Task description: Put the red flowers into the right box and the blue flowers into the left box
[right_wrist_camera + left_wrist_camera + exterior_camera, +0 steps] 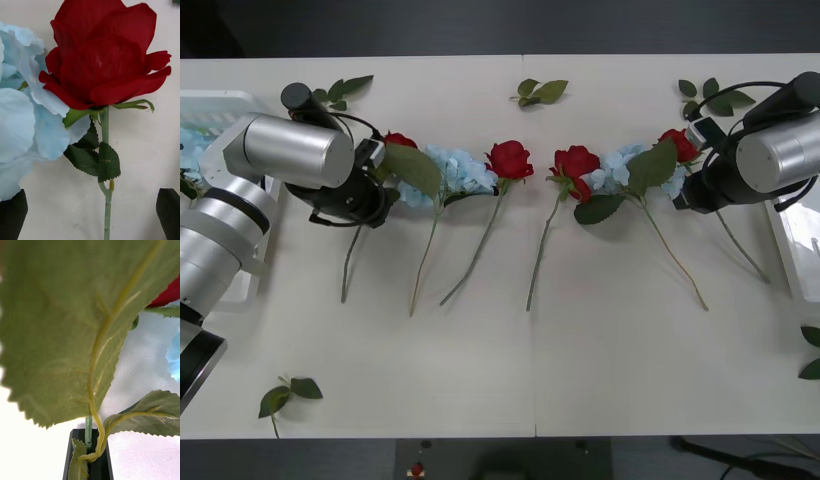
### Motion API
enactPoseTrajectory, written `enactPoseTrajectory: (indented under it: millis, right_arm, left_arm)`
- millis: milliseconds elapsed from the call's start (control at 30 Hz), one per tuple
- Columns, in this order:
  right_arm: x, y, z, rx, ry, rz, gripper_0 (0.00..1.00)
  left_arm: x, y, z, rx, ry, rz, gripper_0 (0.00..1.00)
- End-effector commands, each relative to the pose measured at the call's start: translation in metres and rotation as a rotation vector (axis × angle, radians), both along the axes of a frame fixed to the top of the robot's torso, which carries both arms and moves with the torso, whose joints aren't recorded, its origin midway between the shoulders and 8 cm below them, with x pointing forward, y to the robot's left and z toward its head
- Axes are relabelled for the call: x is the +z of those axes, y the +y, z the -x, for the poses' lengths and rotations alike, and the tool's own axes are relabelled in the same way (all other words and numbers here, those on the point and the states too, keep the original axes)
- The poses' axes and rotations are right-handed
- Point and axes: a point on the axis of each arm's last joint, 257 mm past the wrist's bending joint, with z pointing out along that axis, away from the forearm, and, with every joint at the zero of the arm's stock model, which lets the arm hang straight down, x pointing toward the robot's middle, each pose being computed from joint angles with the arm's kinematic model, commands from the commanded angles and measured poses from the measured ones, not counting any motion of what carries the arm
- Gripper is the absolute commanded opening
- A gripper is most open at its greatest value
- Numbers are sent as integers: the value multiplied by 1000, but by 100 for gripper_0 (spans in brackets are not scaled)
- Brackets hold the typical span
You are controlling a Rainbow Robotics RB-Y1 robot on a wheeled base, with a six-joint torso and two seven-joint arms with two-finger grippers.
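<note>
My right gripper grabs the red flower by its bare green stem (742,250) next, since the blue flower crowds the red bloom and its thin petals spread wide.
Several red flowers and blue flowers lie in a row on the white table. My left gripper (376,192) is shut on a thin green stem (88,427) with a big serrated leaf (63,326), the stem of the leftmost red flower (398,141). My right gripper (692,185) (92,213) hovers open over the rightmost red flower (677,143) (101,56), its stem (107,210) between the fingers, a blue flower (18,123) touching it. The left box (225,100) holds blue petals (194,140). The right box (792,250) sits at the right edge.
Two more red flowers (510,159) (576,163) and blue flowers (455,170) (615,168) lie mid-table, stems pointing toward me. Loose leaf sprigs lie at the back (541,92) (716,97) (345,89), front left (288,394) and right edge (811,352).
</note>
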Motion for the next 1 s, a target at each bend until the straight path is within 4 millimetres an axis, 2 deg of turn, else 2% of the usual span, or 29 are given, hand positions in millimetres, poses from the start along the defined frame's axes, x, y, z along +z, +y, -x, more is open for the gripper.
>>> enactPoseTrajectory:
  millis: [33, 300, 400, 567, 767, 800, 900, 933, 1000]
  right_arm:
    - [12, 6, -15, -26, -46, -35, 100]
    - [-3, 8, -20, -33, -55, -42, 100]
    - [-7, 10, -21, -29, -59, -34, 100]
    - [-12, 12, -25, -25, -66, -32, 100]
    - [-18, 16, -29, -28, -65, -30, 91]
    - [-18, 16, -29, -30, -64, -30, 84]
    - [-18, 16, -30, -31, -64, -32, 52]
    - [-18, 16, -29, -31, -64, -33, 34]
    - [-17, 16, -30, -30, -66, -31, 21]
  left_arm:
    - [65, 11, -26, -37, -91, 18, 0]
    - [104, 25, -20, -80, -91, 114, 0]
    - [112, 22, -20, -118, -107, 154, 0]
    - [130, 4, -16, -227, -159, 283, 0]
    - [154, -28, 0, -392, -225, 451, 0]
    - [161, -34, 4, -428, -235, 481, 0]
    - [177, -49, 21, -493, -227, 576, 0]
    - [183, -54, 29, -514, -217, 619, 0]
    - [192, -61, 41, -546, -199, 678, 0]
